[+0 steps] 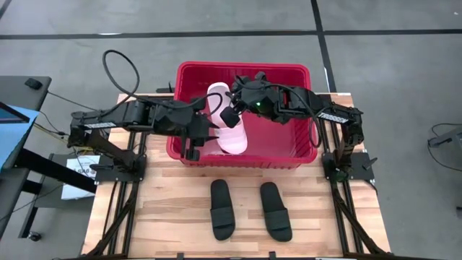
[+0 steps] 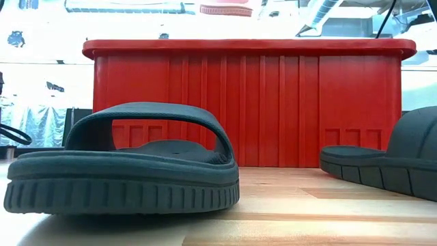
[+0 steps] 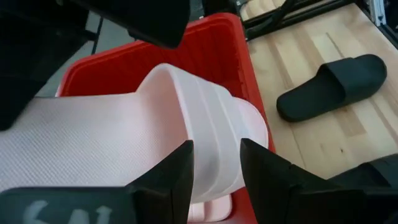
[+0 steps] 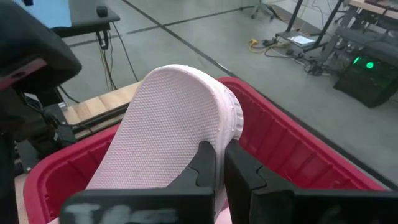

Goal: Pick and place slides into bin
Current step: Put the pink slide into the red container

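Note:
My left gripper should grab the pink slide by its strap's side (image 3: 212, 167) next, then set it in its place in the red bin.
The red bin (image 1: 245, 160) stands at the table's far middle; its near wall (image 2: 246, 109) fills the low view. Two pale pink slides lie inside it. One (image 1: 218, 97) is tilted with an end raised above the rim, and the other (image 1: 233, 137) lies lower. My right gripper (image 1: 231, 115) reaches in from the right and is shut on the raised slide (image 4: 168, 124). My left gripper (image 1: 196, 141) reaches in from the left and is open, its fingers on either side of a pink slide's strap (image 3: 211, 118). Two black slides (image 1: 222, 209) (image 1: 276, 211) rest sole-down on the table. My right gripper pinches the raised pink slide's side edge (image 4: 225, 127) between its two fingers (image 4: 205, 168), which lie across the edge. The slide stands tilted, its rounded end above the bin's rim; its lower end is hidden. My left gripper's fingers (image 3: 177, 177) flank the strap; I cannot tell whether they touch it.
The two black slides lie side by side near the table's front edge, the left one (image 2: 123, 164) close to the low camera. Bare wood shows around them. A side table and cables stand beyond the table's left edge.

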Robot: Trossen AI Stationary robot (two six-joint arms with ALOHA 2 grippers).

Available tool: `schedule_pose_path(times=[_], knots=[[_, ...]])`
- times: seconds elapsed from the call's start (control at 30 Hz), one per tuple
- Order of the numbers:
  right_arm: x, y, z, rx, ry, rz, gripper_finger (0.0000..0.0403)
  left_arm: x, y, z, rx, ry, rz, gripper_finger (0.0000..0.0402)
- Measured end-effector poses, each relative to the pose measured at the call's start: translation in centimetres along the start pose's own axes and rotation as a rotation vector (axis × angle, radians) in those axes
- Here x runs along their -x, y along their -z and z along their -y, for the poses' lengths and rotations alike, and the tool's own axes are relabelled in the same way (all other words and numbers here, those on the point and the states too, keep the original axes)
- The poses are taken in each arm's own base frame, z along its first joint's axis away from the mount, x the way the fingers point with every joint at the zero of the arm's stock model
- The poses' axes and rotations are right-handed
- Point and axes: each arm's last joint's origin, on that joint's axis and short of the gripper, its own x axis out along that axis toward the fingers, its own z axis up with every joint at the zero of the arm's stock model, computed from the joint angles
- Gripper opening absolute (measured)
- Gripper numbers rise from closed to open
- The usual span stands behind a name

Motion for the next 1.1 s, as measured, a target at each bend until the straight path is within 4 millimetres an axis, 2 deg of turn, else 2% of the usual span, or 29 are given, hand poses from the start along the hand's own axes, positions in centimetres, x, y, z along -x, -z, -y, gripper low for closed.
schedule_pose_path(times=[0.37,0.63,1.1], knots=[[0.4,-0.1,-0.6,0.022,-0.020,0.021,0.0000,-0.2,0.4,-1.1,0.057,-0.019,-0.016,0.0123],[0.4,0.0,-0.7,0.056,-0.014,0.010,0.0000,-1.8,0.5,-0.7,0.072,0.063,-0.039,0.0123],[0.6,0.2,-0.9,0.094,-0.008,0.006,0.0000,-2.0,0.5,-0.6,0.078,0.118,-0.026,0.0123]])
